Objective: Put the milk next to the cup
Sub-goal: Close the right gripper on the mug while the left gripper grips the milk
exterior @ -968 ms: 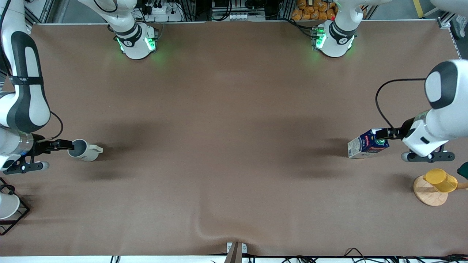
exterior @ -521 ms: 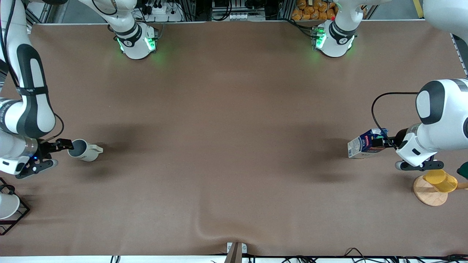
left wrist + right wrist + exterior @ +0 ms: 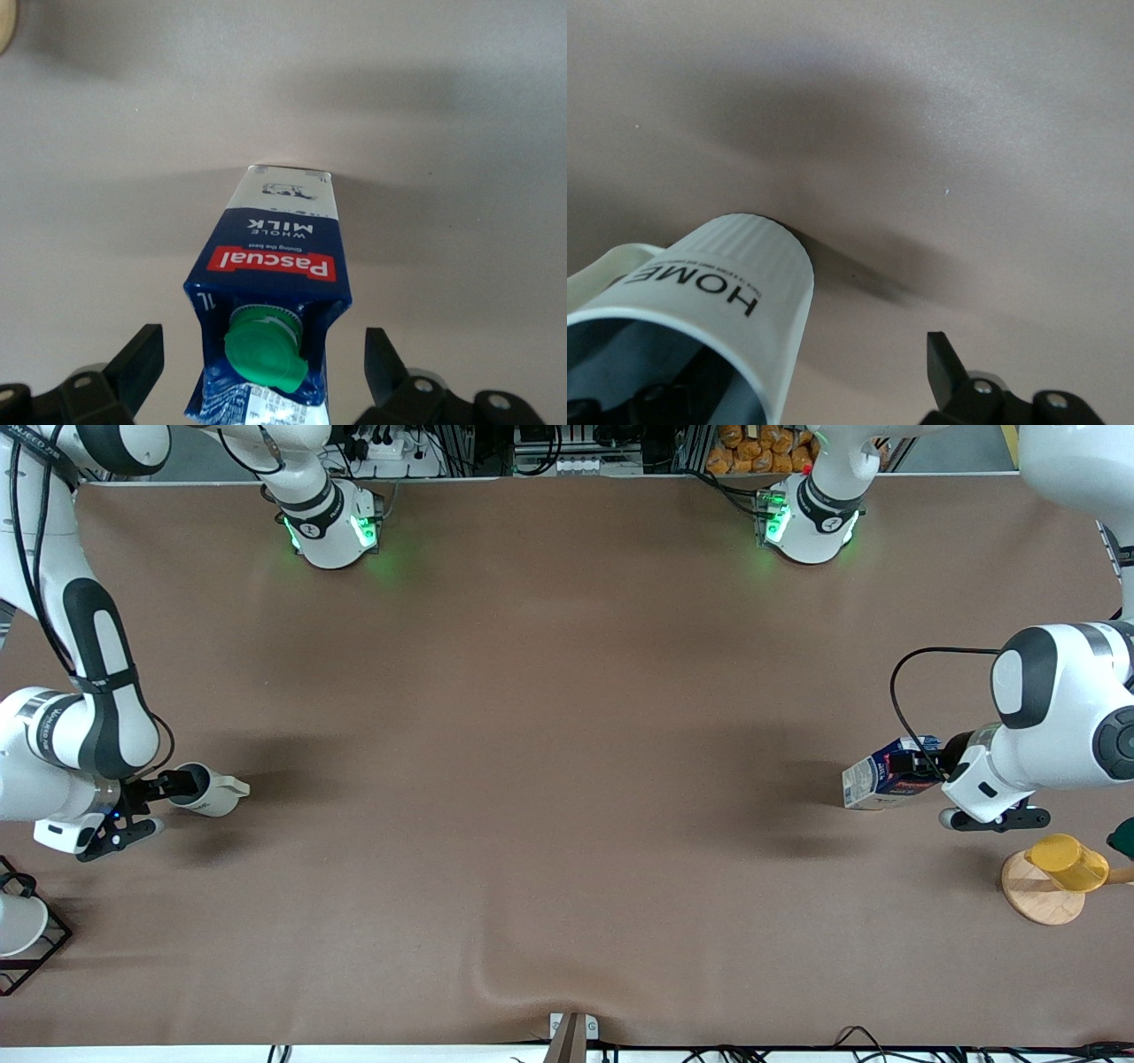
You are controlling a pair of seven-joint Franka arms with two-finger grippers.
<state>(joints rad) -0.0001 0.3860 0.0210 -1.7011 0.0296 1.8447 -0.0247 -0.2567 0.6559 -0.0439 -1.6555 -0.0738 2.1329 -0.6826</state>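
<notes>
I should next use my left gripper to put the milk beside the cup (image 3: 219, 792), so I should grab the dark blue carton by its top beneath the green cap (image 3: 927, 747).
The milk (image 3: 881, 779) is a dark blue carton with a green cap, standing at the left arm's end of the table. My left gripper (image 3: 917, 766) is open over its top. In the left wrist view the gripper (image 3: 264, 350) has one finger on each side of the milk (image 3: 279, 257), with clear gaps. The cup (image 3: 213, 793) is a cream-white mug at the right arm's end. My right gripper (image 3: 182, 786) is open at its rim. In the right wrist view the gripper (image 3: 802, 372) has one finger inside the cup (image 3: 735, 283) and one outside.
A yellow cup (image 3: 1067, 861) hangs on a wooden stand with a round base (image 3: 1036, 895), nearer to the front camera than the milk. A dark green thing (image 3: 1123, 837) shows at the picture's edge beside it. A white cup in a black wire frame (image 3: 22, 926) stands nearer than the mug.
My left gripper has moved in over the milk's top, its fingers now on both sides of it. My right gripper has moved onto the cup's rim. Milk and cup have not moved.
</notes>
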